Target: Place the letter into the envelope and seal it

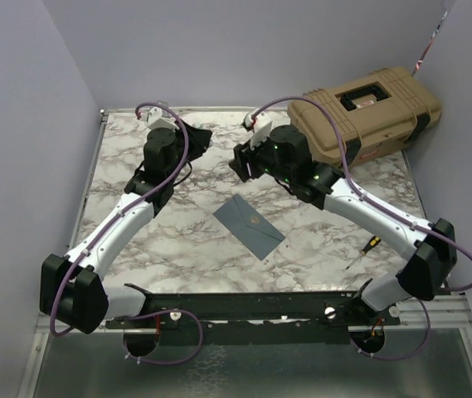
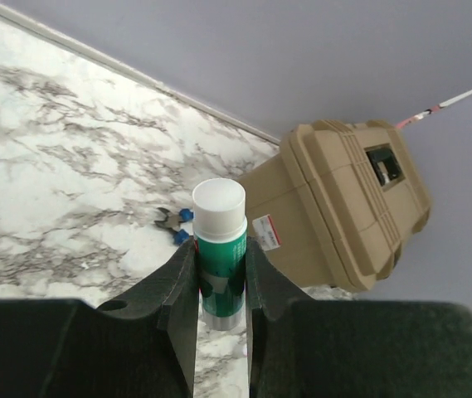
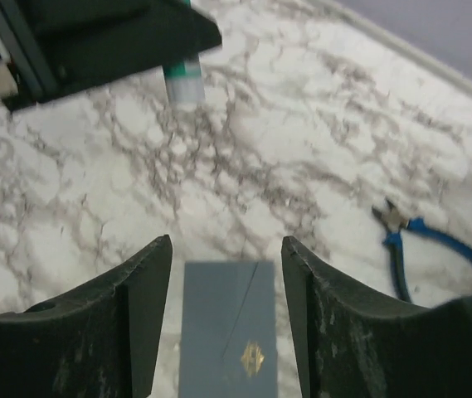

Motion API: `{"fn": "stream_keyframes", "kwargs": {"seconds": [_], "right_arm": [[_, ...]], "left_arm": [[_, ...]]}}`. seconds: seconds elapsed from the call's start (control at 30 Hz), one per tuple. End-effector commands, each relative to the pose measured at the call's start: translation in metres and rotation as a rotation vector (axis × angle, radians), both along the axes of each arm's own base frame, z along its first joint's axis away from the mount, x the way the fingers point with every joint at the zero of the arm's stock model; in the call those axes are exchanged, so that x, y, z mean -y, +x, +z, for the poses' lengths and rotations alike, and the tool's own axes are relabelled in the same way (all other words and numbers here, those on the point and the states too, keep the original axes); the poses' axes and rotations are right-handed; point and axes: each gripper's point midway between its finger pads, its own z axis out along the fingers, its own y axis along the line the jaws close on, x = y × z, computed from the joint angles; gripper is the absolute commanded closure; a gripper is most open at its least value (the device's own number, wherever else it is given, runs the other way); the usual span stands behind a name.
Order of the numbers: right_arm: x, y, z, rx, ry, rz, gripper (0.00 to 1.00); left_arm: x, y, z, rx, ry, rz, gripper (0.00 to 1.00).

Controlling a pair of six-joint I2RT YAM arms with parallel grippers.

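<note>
I need to grab the glue stick's white cap (image 1: 206, 127) from the table with my right gripper next and leave the green body of the glue stick in my left gripper, to put the cap back on.
The grey-blue envelope (image 1: 249, 224) lies flat and closed on the marble table, a small gold mark on its face. In the right wrist view it (image 3: 219, 332) lies below and between my open fingers. My right gripper (image 3: 227, 249) is open and empty, hovering over the envelope's far end (image 1: 241, 162). My left gripper (image 2: 221, 249) is shut on a green glue stick (image 2: 221, 257) with its white cap on, held above the table at the back (image 1: 196, 139). The glue stick also shows in the right wrist view (image 3: 184, 81). The cream letter is out of view.
A tan hard case (image 1: 368, 112) stands at the back right, also in the left wrist view (image 2: 343, 207). Blue-handled pliers (image 3: 410, 240) lie on the marble near the case (image 2: 176, 224). A screwdriver (image 1: 362, 251) lies at the front right. Walls close the left and back.
</note>
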Motion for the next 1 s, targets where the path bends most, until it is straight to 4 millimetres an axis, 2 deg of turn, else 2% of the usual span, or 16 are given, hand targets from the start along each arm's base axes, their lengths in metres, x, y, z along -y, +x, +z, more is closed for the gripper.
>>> {"fn": "stream_keyframes", "kwargs": {"seconds": [0.0, 0.07, 0.17, 0.3, 0.37, 0.5, 0.63, 0.97], "right_arm": [[0.038, -0.044, -0.064, -0.267, -0.048, -0.048, 0.4], [0.07, -0.042, -0.094, -0.355, -0.092, -0.196, 0.4], [0.118, -0.037, -0.139, -0.515, -0.163, -0.413, 0.38], [0.169, -0.032, -0.19, -0.688, -0.231, -0.634, 0.35], [0.184, -0.028, -0.208, -0.732, -0.257, -0.698, 0.34], [0.197, -0.016, -0.236, -0.757, -0.309, -0.748, 0.33], [0.202, -0.005, -0.253, -0.775, -0.34, -0.772, 0.33], [0.205, 0.009, -0.264, -0.761, -0.346, -0.782, 0.45]], "left_arm": [[-0.022, -0.009, -0.018, -0.002, 0.133, 0.046, 1.0], [-0.025, -0.014, -0.028, -0.008, 0.162, 0.038, 1.0], [-0.017, -0.023, -0.036, 0.012, 0.209, -0.04, 1.0], [0.008, -0.042, -0.028, 0.113, 0.232, -0.23, 1.0], [0.016, -0.05, -0.023, 0.155, 0.237, -0.295, 1.0], [0.024, -0.055, -0.02, 0.175, 0.238, -0.352, 1.0], [0.026, -0.057, -0.02, 0.173, 0.226, -0.366, 1.0], [0.03, -0.06, -0.017, 0.173, 0.178, -0.375, 1.0]]}}
